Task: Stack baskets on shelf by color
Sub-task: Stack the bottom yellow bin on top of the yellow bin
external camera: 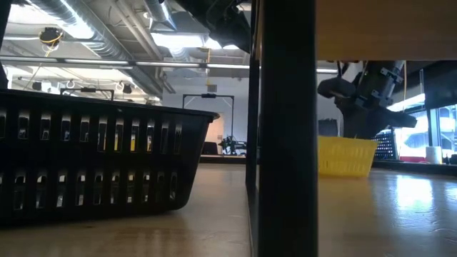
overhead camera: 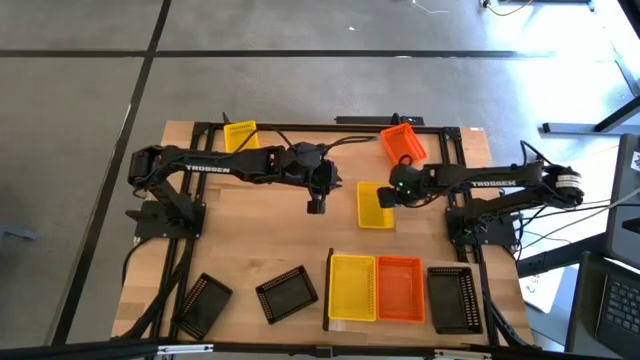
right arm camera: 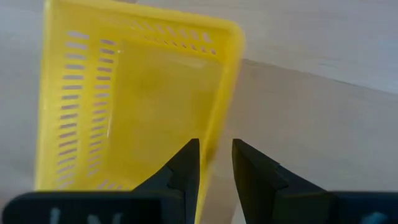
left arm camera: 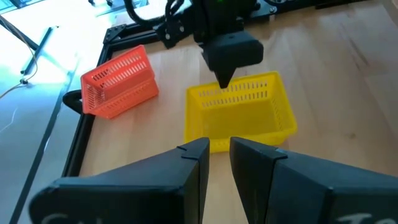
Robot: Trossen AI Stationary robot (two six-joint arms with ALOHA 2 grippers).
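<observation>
The robot's left gripper will stack the loose yellow basket onto the shelf's yellow basket (overhead camera: 352,287), so it needs to get hold of the loose one by its rim (overhead camera: 392,219) first.
A yellow basket (overhead camera: 375,205) rests on its bottom on the table, right of the middle, its open top up. My right gripper (right arm camera: 214,146) points steeply down over the basket's right long wall (right arm camera: 225,93). It is open, one finger inside the wall and one outside, and no touch shows. My left gripper (left arm camera: 219,146) hangs open above the table's middle, with nothing between its fingers. The shelf (overhead camera: 329,290) at the near edge carries a yellow (overhead camera: 352,288), an orange (overhead camera: 400,288) and a black basket (overhead camera: 450,298) side by side.
An orange basket (overhead camera: 403,143) lies tilted at the far edge, right of the middle. Another yellow one (overhead camera: 240,135) sits at the far left. Two black baskets (overhead camera: 287,293) (overhead camera: 203,303) lie near the front left. Bare wood shows between the two arms.
</observation>
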